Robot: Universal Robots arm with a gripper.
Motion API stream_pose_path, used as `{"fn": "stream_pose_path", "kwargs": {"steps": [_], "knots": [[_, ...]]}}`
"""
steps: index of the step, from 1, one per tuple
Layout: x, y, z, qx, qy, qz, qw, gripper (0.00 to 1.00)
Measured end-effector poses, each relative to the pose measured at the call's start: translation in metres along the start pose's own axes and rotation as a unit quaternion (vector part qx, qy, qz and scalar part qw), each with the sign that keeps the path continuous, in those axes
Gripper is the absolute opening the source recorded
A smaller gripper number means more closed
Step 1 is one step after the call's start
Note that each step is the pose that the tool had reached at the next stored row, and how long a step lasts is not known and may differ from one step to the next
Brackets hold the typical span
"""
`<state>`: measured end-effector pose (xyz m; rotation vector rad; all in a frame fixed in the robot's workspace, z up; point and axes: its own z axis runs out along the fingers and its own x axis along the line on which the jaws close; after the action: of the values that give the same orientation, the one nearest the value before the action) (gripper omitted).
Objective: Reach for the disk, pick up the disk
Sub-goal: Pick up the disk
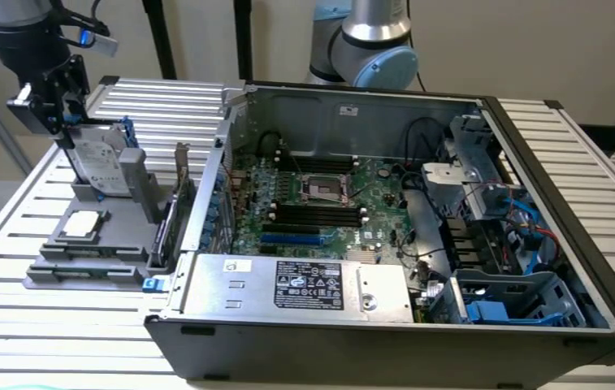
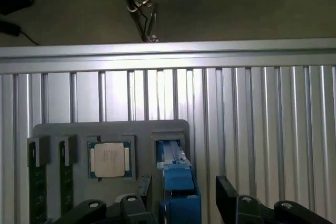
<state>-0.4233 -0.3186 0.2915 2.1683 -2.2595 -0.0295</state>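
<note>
The robot's fingers are beside the bracket at the disk's upper end [image 1: 99, 136], so the gripper should close on the blue bracket [image 1: 127, 130].
The disk [image 1: 99, 158] stands upright on its edge in a slot of a grey holder [image 1: 90, 244] at the exterior view's left, its white label facing out and a blue bracket around it. My gripper [image 1: 61, 114] hangs just above its upper end. In the wrist view the disk's blue-framed edge [image 2: 177, 184] lies between my two black fingers [image 2: 227, 195]. My gripper [image 2: 181, 203] is open, with a gap on each side of the disk. I see no contact with the disk.
A small square silver chip [image 1: 83, 223] sits in the same holder, beside dark memory sticks [image 2: 37, 182]. An open computer case [image 1: 394, 211] with a silver power supply box [image 1: 296, 284] stands to the exterior view's right. Another arm [image 1: 367, 49] rises behind it. Slatted metal table [image 1: 25, 317] underneath.
</note>
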Motion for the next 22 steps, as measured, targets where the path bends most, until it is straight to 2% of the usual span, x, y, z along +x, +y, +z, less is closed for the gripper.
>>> {"fn": "stream_pose_path", "kwargs": {"steps": [5, 10, 19, 20, 22], "knots": [[0.0000, 0.0004, 0.0016, 0.0008, -0.0002, -0.001, 1.0000, 0.60], [0.0000, 0.0004, 0.0022, 0.0049, -0.0004, -0.004, 1.0000, 0.60], [0.0001, 0.0008, 0.0030, 0.0053, -0.0003, -0.008, 1.0000, 0.58], [0.0001, 0.0010, 0.0033, 0.0055, -0.0003, -0.009, 0.9999, 0.51], [0.0002, 0.0013, 0.0040, 0.0059, -0.0003, -0.010, 0.9999, 0.51]]}}
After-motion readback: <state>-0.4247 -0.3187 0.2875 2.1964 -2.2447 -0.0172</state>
